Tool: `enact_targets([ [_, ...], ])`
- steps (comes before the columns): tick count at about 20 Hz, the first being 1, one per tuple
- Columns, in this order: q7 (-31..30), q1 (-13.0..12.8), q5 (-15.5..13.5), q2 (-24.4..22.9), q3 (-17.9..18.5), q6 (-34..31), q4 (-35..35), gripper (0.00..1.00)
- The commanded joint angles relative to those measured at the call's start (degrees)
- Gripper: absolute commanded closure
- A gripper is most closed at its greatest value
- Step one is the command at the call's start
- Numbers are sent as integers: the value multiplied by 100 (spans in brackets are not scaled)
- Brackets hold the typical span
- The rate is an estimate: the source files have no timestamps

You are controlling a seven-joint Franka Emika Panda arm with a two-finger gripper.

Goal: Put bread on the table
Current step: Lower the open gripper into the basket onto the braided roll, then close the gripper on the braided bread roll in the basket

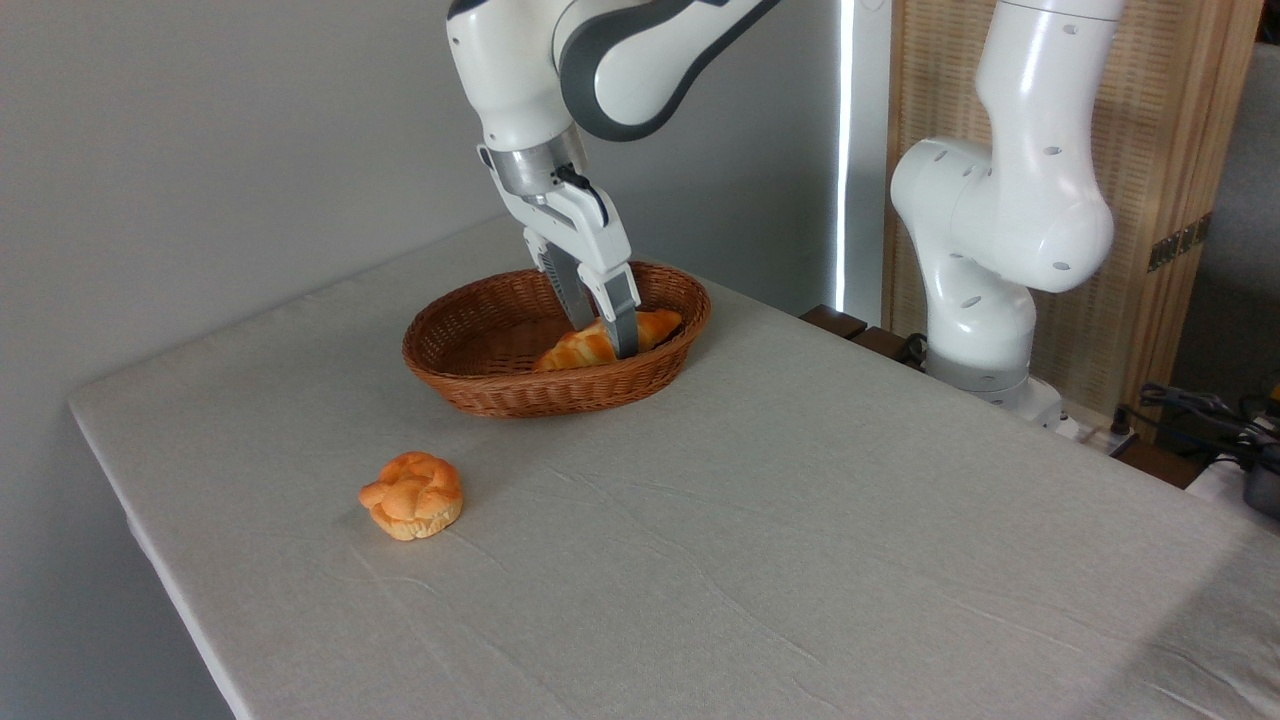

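The bread is long and narrow across its middle. My gripper needs to grab the braided bread [581, 349] by its middle [597, 344] next, to keep both ends of the bread level.
The bread [563, 353], a long braided golden loaf, lies inside the brown wicker basket [520, 392] at the back of the table [800, 520], its right end leaning towards the basket's rim. My gripper [605, 338] reaches down into the basket and stands open. One finger [624, 325] is in front of the loaf's middle. The other is behind the loaf, with its tip hidden. The loaf still rests in the basket.
A small round knotted orange bun [412, 495] sits on the cloth to the front left of the basket. The arm's white base [985, 300] stands beyond the table's far right edge, with cables [1190, 410] beside it.
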Motion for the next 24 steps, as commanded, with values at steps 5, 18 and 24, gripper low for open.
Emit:
enact_targets([
  [5, -56, -5, 94, -37, -56, 185, -166, 41],
  [18, -56, 12, 94, 156, -56, 300, -166, 64],
  [24, -56, 12, 103, 209, -56, 388, -157, 76],
])
